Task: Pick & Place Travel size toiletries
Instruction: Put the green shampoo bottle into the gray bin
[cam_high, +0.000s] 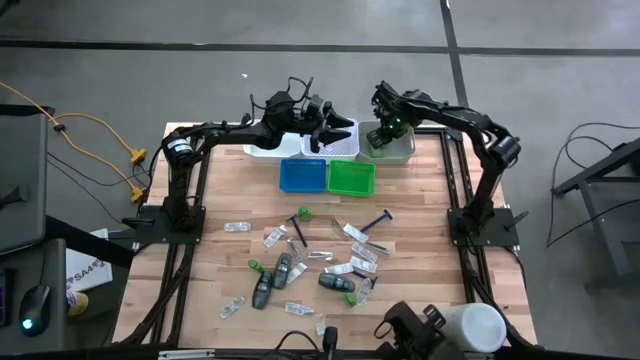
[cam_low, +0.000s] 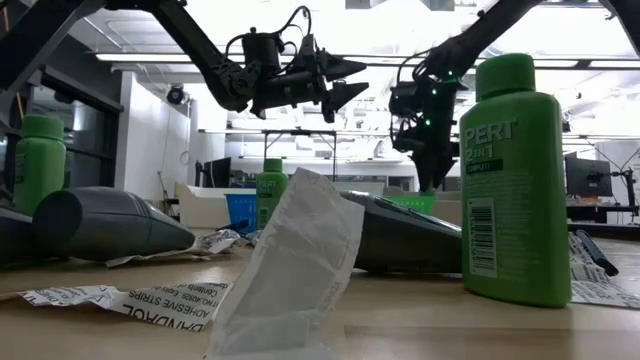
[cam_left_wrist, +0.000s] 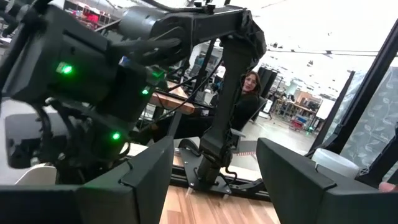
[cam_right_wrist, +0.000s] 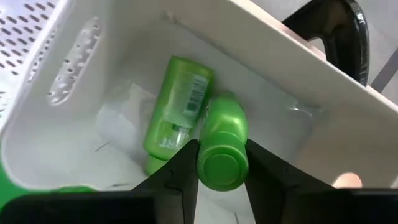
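Observation:
My right gripper holds the green bottle (cam_right_wrist: 224, 127) down inside the gray bin's sides and should let go of it now, since the bottle would rest there.
My right gripper (cam_right_wrist: 221, 149) points down into a gray bin (cam_right_wrist: 93, 143) at the far right of the table and is shut on a green bottle (cam_right_wrist: 222, 134). A second green bottle (cam_right_wrist: 177, 109) lies on its side on the bin's floor. My left gripper (cam_high: 335, 128) hangs open in the air above the white trays (cam_high: 290, 148), with nothing between its fingers (cam_left_wrist: 149, 174). Many small toiletries (cam_high: 320, 262), among them green bottles, dark oblong pieces and clear packets, lie loose on the middle and near part of the wooden table. My right gripper pinches the green bottle between its two fingers on the sides of the cap (cam_right_wrist: 222, 167). The fingers come from above and lie along the bottle. It hangs cap up, its body reaching down into the bin beside the lying bottle; whether the two touch I cannot tell.
A blue tray (cam_high: 302, 175) and a green tray (cam_high: 351, 177) sit side by side in front of the white trays. A large white cylinder (cam_high: 475, 328) stands at the near right edge. A person (cam_left_wrist: 249, 87) sits beyond the table.

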